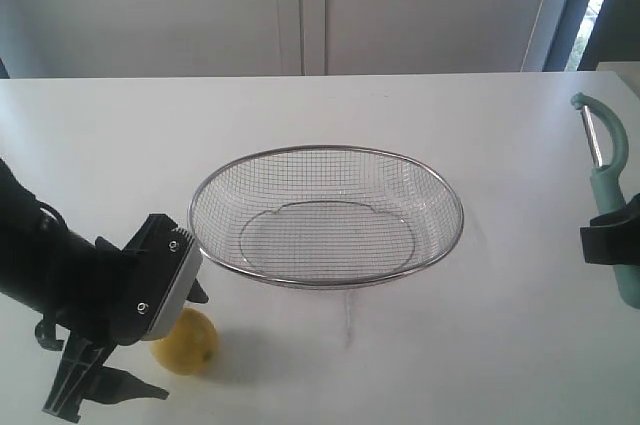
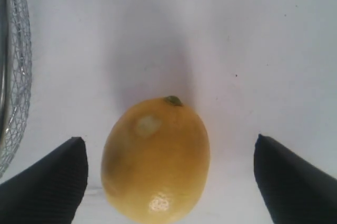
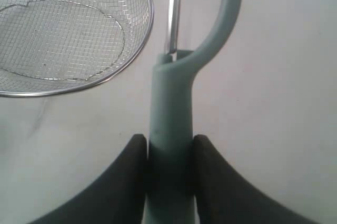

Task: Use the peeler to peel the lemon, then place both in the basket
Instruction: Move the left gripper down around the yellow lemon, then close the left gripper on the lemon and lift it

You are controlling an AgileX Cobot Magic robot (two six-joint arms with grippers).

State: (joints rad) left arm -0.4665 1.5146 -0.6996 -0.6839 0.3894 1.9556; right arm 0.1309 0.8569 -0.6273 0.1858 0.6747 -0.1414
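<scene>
The lemon needs to be held up for peeling, so the left gripper next needs to grab it by its round middle point(image 1: 184, 341) point(image 2: 156, 158).
The yellow lemon point(image 1: 186, 342) lies on the white table near its front left, just in front of the basket. My left gripper point(image 2: 170, 145) hangs over it, open, with the lemon point(image 2: 156, 159) between the two dark fingers point(image 2: 50, 182) and a gap on each side. The wire-mesh basket point(image 1: 455, 195) stands in the middle of the table, with nothing in it. At the right edge my right gripper point(image 1: 610, 242) is shut on the teal peeler point(image 1: 612, 200), blade end pointing away. Both pads point(image 3: 134, 166) press the peeler's handle point(image 3: 169, 129).
The basket's rim point(image 2: 10, 76) shows beside the lemon in the left wrist view, and the basket point(image 3: 148, 8) lies close to the peeler's blade in the right wrist view. White cabinet doors point(image 1: 300, 5) stand behind the table's far edge.
</scene>
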